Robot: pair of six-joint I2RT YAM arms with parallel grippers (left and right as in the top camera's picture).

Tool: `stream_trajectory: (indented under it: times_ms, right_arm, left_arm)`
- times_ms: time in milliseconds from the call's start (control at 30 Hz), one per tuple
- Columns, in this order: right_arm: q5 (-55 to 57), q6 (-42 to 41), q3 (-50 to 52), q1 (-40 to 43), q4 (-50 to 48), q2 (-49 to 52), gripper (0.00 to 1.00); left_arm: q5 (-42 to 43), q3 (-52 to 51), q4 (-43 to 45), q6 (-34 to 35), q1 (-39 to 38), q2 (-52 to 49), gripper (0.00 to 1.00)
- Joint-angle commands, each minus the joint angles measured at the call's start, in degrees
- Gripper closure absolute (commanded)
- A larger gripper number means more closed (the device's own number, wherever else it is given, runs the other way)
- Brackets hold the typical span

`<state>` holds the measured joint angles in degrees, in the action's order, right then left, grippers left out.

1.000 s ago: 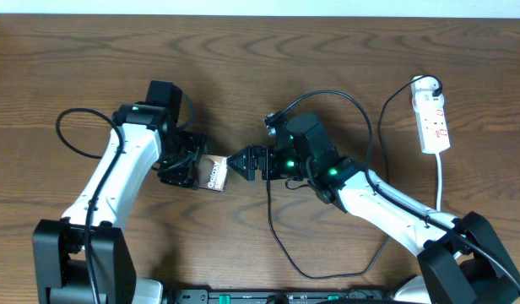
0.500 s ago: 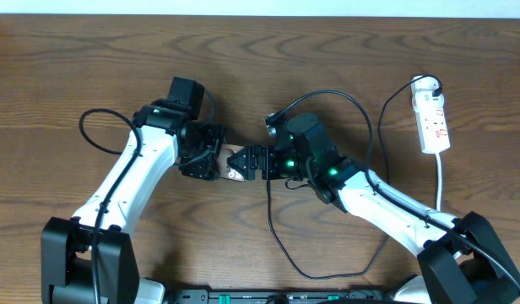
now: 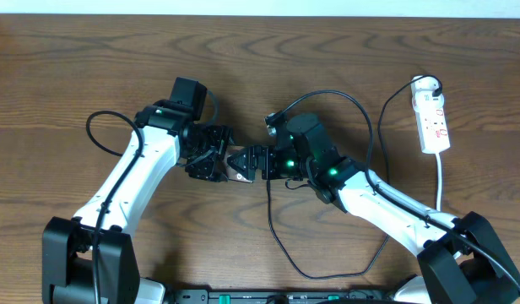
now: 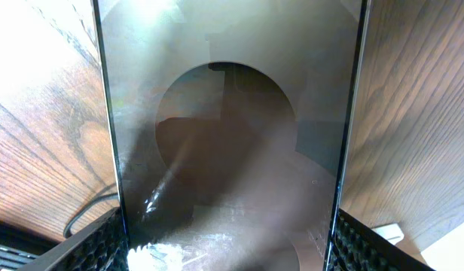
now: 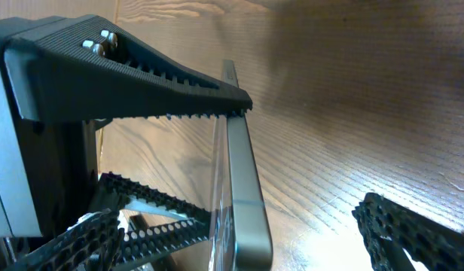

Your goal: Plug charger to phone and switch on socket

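The phone's loose end (image 3: 241, 165) reaches back past both fingers of my right gripper, so it is now time to close on it.
My left gripper (image 3: 218, 162) is shut on the phone (image 3: 235, 164) and holds it above the table at the centre. In the left wrist view the phone's glossy dark face (image 4: 232, 135) fills the space between my left fingers (image 4: 232, 245). My right gripper (image 3: 248, 162) is open, and the phone's free end sits between its jaws. In the right wrist view the phone shows edge-on (image 5: 243, 188) between the spread right fingers (image 5: 239, 226), apart from the right-hand finger. The charger cable (image 3: 273, 232) loops over the table in front. Its tip is hidden under the right gripper. The white socket (image 3: 435, 122) lies at the far right.
A thick black arm cable (image 3: 332, 93) arcs above the right wrist. The socket's white cord (image 3: 441, 181) runs toward the front. The charger cable loop (image 3: 327, 275) lies near the table's front edge beside the right arm.
My left arm has moved right with the phone and turned it, so the phone's end is now between the right jaws. The right arm has stayed put.
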<state>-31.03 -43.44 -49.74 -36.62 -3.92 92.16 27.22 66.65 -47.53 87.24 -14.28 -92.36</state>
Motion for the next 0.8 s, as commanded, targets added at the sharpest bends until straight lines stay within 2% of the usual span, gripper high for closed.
stream_trajectory:
  times_ms: [0,233,467,767]
  right_arm:
    - [0.5,-0.5,-0.7,-0.6,0.0,0.1,0.01]
    - [0.5,-0.6,-0.7,-0.6,0.0,0.1,0.01]
    - [0.7,-0.9,-0.7,-0.6,0.0,0.1,0.24]
    - [1.6,-0.9,-0.7,-0.6,0.1,0.1,0.4]
  left_arm:
    - [2.2,1.0,-0.1,0.7,-0.6,1.4,0.93]
    - [2.4,1.0,-0.1,2.5,-1.5,1.4,0.93]
    - [2.6,1.0,-0.1,3.3,-1.4,1.4,0.93]
    - [3.9,1.0,-0.1,8.0,-1.4,1.4,0.93]
